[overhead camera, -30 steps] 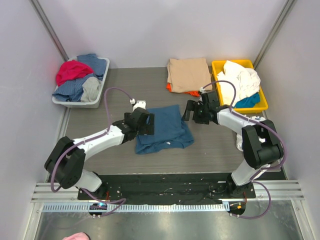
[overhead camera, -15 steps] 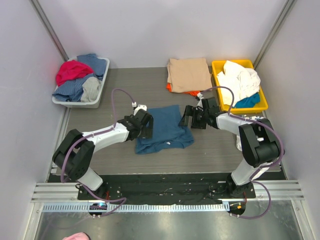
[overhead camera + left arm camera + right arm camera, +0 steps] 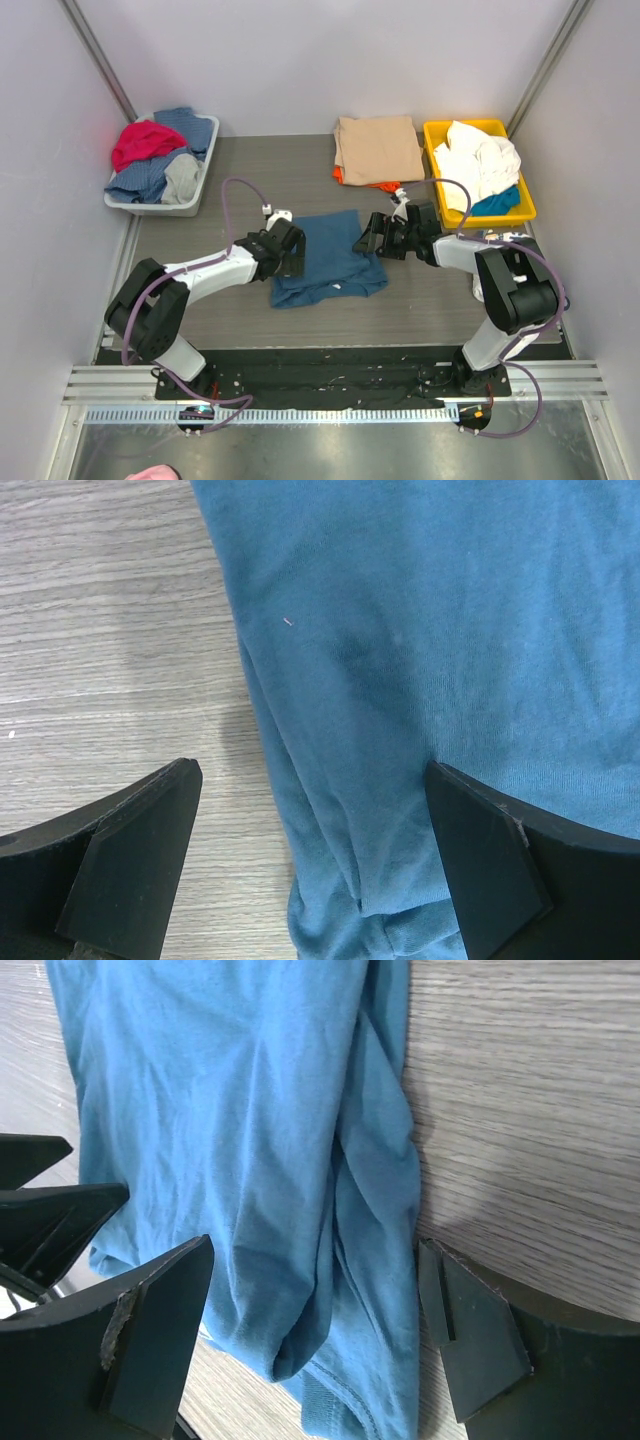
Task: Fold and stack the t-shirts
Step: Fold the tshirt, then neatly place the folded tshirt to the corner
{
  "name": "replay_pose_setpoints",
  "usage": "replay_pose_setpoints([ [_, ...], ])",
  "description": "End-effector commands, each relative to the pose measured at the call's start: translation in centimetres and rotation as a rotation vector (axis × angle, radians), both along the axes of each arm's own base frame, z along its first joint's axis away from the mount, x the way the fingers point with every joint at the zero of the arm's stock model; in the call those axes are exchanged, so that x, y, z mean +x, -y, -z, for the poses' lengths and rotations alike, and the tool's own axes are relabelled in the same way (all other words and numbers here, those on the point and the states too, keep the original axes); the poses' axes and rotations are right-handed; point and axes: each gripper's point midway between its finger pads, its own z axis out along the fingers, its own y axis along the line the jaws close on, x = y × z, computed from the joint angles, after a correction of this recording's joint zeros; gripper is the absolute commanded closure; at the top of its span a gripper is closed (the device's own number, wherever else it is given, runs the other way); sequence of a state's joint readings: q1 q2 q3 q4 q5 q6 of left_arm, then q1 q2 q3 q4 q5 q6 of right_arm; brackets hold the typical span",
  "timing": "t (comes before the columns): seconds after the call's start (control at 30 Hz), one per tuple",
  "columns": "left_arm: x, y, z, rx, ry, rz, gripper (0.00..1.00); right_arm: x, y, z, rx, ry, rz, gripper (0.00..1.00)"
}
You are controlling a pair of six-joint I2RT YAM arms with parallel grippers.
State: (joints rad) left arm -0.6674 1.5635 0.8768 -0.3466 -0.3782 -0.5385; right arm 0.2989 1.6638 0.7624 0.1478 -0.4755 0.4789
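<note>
I should next grip the teal-blue t-shirt's edge nearest the yellow bin [image 3: 362, 1248] with my right gripper, layers together. Then I can stack the t-shirt still folded.
A teal-blue t-shirt [image 3: 330, 258] lies folded in a rough rectangle on the table's middle. My left gripper [image 3: 288, 252] is open, its jaws straddling the shirt's left edge [image 3: 330, 780]. My right gripper [image 3: 372, 238] is open, its jaws straddling the shirt's right edge [image 3: 380, 1220] near the middle. A folded tan-beige t-shirt [image 3: 376, 148] lies at the back on top of an orange t-shirt [image 3: 383, 184], of which only an edge shows.
A grey bin [image 3: 207, 165] of mixed clothes stands at the back left. A yellow bin [image 3: 436, 131] with white and teal cloth stands at the back right. Walls close in on both sides.
Both grippers have come down and in onto the teal shirt's side edges; the right one moved left toward the shirt, the left one settled at its left edge.
</note>
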Motion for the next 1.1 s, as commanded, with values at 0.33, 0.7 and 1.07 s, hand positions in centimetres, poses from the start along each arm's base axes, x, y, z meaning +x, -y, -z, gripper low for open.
replay_pose_setpoints([
  [0.33,0.1,0.0,-0.5,-0.019,0.011,-0.013,0.0,-4.0,0.3,4.7,-0.025,-0.21,-0.027,0.11],
  [0.7,-0.1,-0.1,-0.5,-0.024,0.009,-0.013,0.0,-4.4,-0.7,5.8,-0.065,-0.245,-0.073,0.12],
  [1.07,-0.4,-0.2,-0.1,-0.025,0.003,-0.017,0.0,-4.7,-1.5,7.0,-0.084,-0.272,-0.109,0.65],
])
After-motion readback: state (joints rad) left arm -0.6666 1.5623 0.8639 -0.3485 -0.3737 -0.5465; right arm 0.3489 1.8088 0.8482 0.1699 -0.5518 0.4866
